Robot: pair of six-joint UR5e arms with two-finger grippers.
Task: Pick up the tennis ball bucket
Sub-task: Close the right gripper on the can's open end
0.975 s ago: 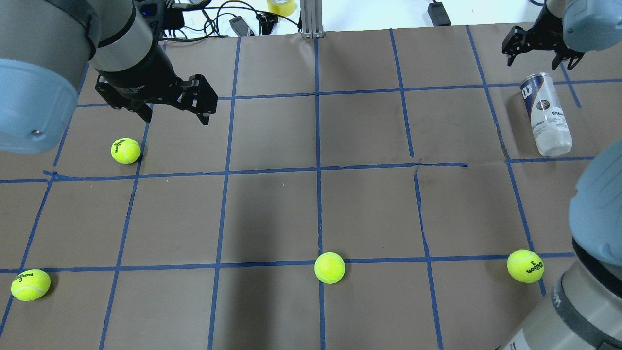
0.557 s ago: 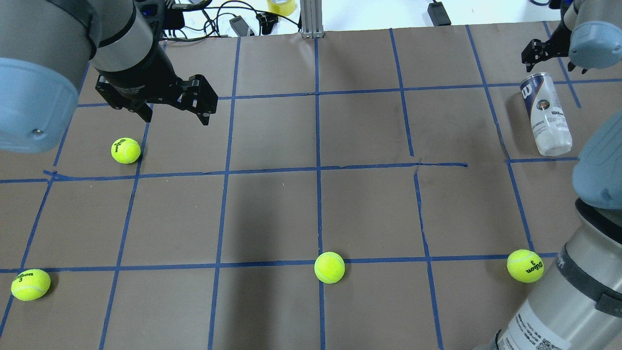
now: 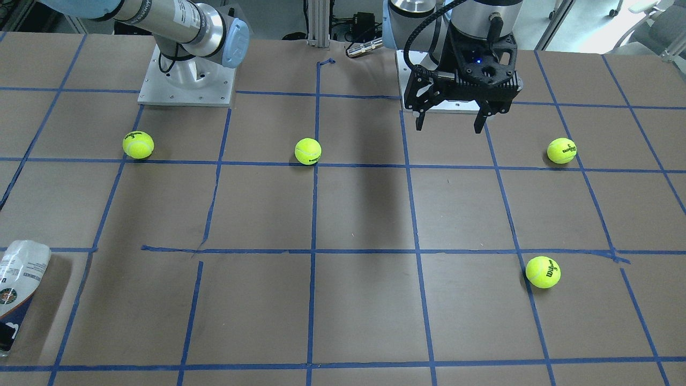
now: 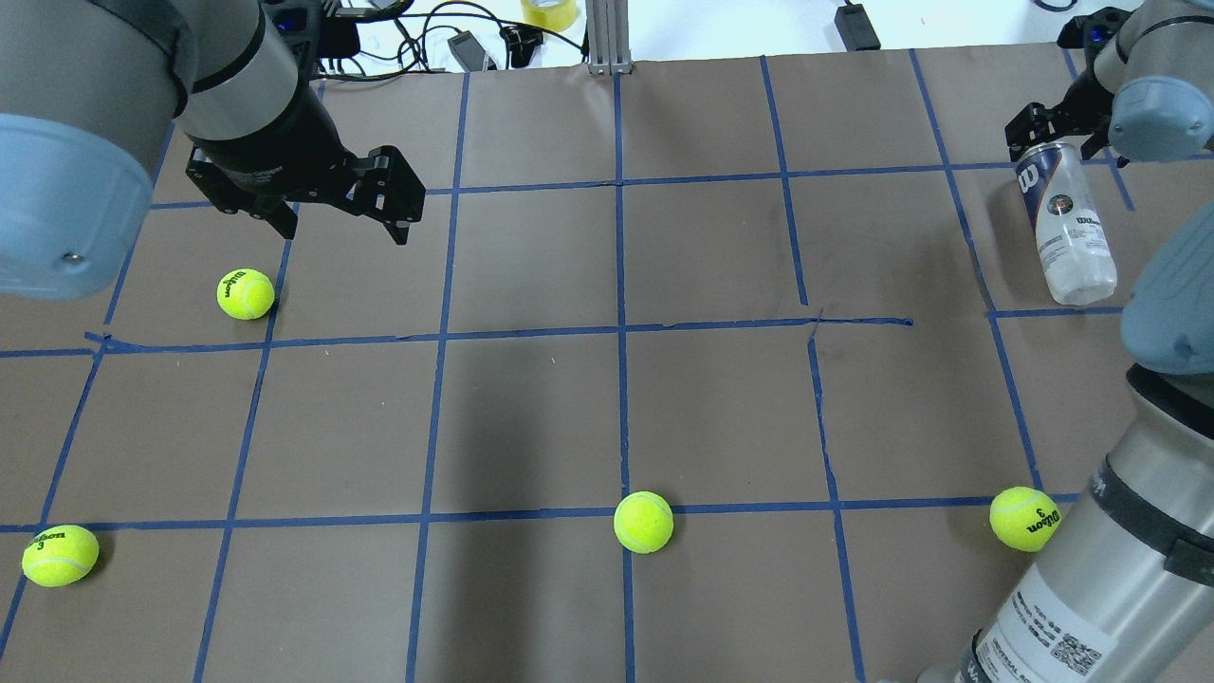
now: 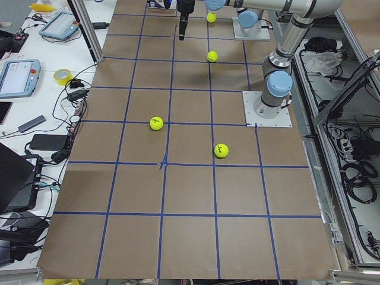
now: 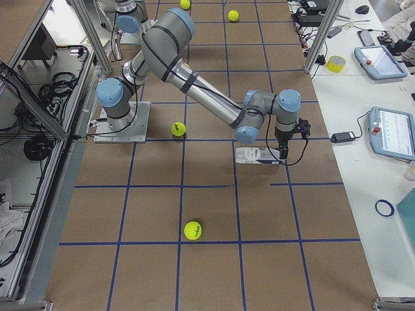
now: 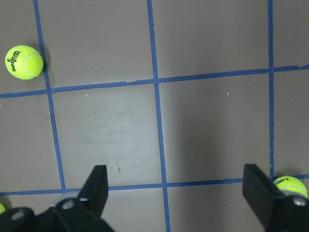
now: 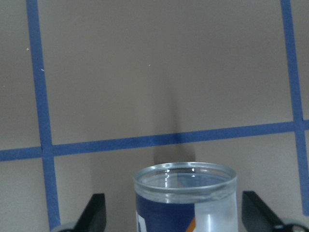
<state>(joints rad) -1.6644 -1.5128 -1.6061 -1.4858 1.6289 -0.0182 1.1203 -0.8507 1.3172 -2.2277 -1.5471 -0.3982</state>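
Observation:
The robot's right gripper will lift up the tennis ball bucket (image 3: 22,276) next, so it will grip the can by its navy open end (image 3: 9,334).
The tennis ball bucket (image 4: 1067,223) is a clear can with a white and navy Wilson label. It lies on its side at the far right of the table, and also shows in the front-facing view (image 3: 19,289) and the exterior right view (image 6: 259,156). My right gripper (image 4: 1060,140) is open, low at the can's open end. In the right wrist view the can's rim (image 8: 186,176) sits between the two fingers (image 8: 95,212) without touching them. My left gripper (image 4: 341,228) is open and empty, hovering over the far left (image 3: 449,127).
Several yellow-green tennis balls lie about: one under the left gripper's side (image 4: 245,294), one front left (image 4: 59,555), one front middle (image 4: 643,522), one front right (image 4: 1024,519). Cables and a tape roll (image 4: 550,11) lie beyond the far edge. A metal post (image 4: 607,38) stands there.
My right gripper has come down from beyond the can to its open end, and the fingers now stand on either side of the rim. The left arm and the can have not moved.

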